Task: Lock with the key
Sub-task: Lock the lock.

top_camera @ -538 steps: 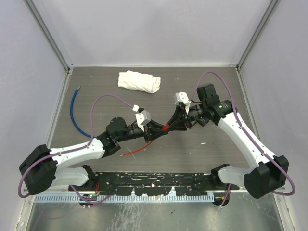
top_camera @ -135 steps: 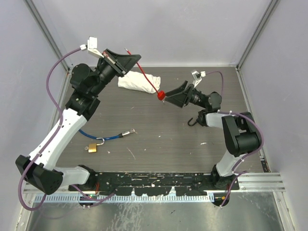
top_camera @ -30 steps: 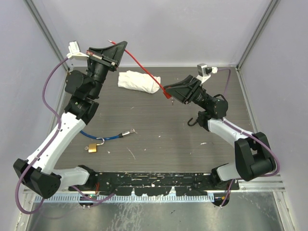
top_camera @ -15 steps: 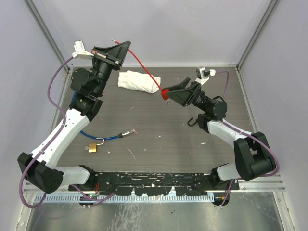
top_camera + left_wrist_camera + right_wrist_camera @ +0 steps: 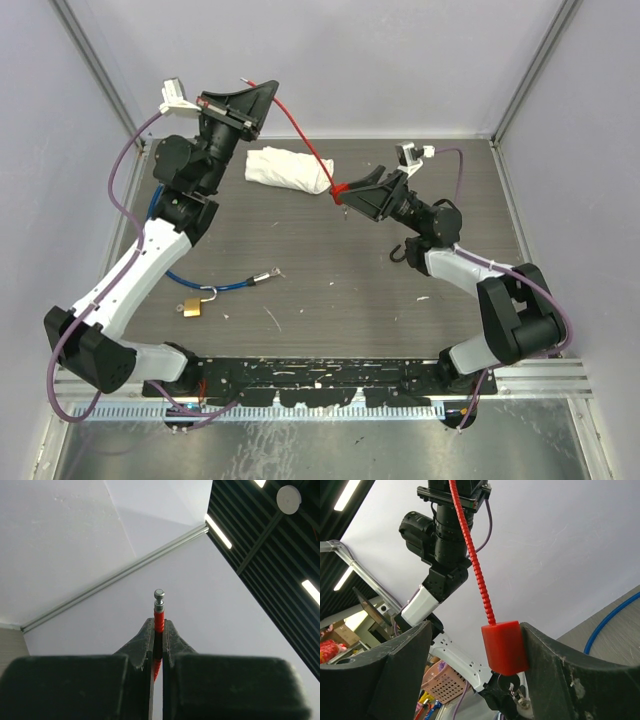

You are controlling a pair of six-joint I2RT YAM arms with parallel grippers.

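Observation:
I should close my right gripper on the red lock body (image 5: 340, 192) (image 5: 504, 646) now. My two fingers are on either side of the lock body, level with its cable end.
A red cable lock hangs in the air between my two grippers. My left gripper (image 5: 262, 95) (image 5: 158, 623), raised high at the back left, is shut on the red cable (image 5: 300, 130) just below its metal tip (image 5: 159, 595). The cable runs down to the red lock body (image 5: 340, 192) (image 5: 504, 646). My right gripper (image 5: 350, 190) (image 5: 476, 626) stands open around that body, which rests against one finger (image 5: 555, 665) with a wide gap to the other. The key (image 5: 506, 682) sticks out of the body's underside.
A white cloth (image 5: 290, 168) lies at the back of the table. A blue cable (image 5: 215, 285) with a brass padlock (image 5: 190, 308) lies front left. A black padlock (image 5: 400, 250) sits under the right arm. Enclosure walls stand on three sides.
My right gripper has widened from a grip on the red lock body to open jaws. The left arm has risen and swung to the back left with the cable.

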